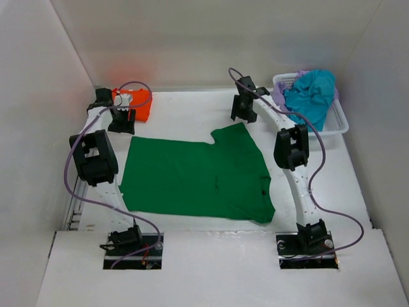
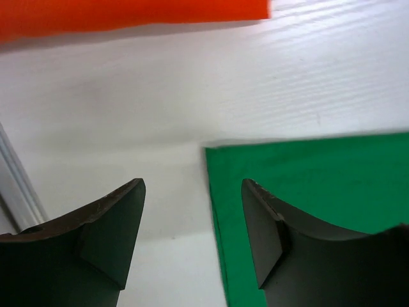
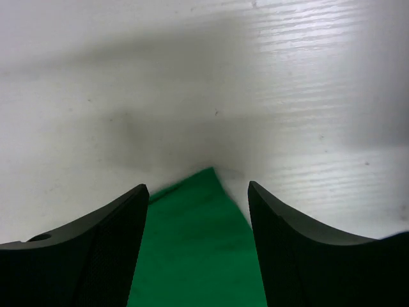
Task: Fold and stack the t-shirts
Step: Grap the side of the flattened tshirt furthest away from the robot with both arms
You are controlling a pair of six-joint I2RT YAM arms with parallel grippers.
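I will next fold the sleeve inward over the t-shirt's body, so my right gripper will grab the dark green t-shirt (image 1: pixel 192 176) by its far sleeve's tip.
The dark green t-shirt (image 1: pixel 192 176) lies spread flat in the middle of the table. My left gripper (image 1: pixel 121 120) hangs open over its far left corner (image 2: pixel 307 185), one finger over bare table, one over green cloth. My right gripper (image 1: pixel 241 112) hangs open over the tip of the far sleeve (image 3: pixel 198 243). The orange t-shirt (image 1: pixel 137 102) sits folded at the far left; its edge shows in the left wrist view (image 2: pixel 128 13). The teal t-shirt (image 1: pixel 313 96) and the lavender t-shirt (image 1: pixel 279 94) lie crumpled in the basket.
A white lattice basket (image 1: pixel 337 118) stands at the far right. White walls enclose the table (image 1: pixel 192 240) on three sides. A metal rail (image 2: pixel 16 185) runs along the table's left edge.
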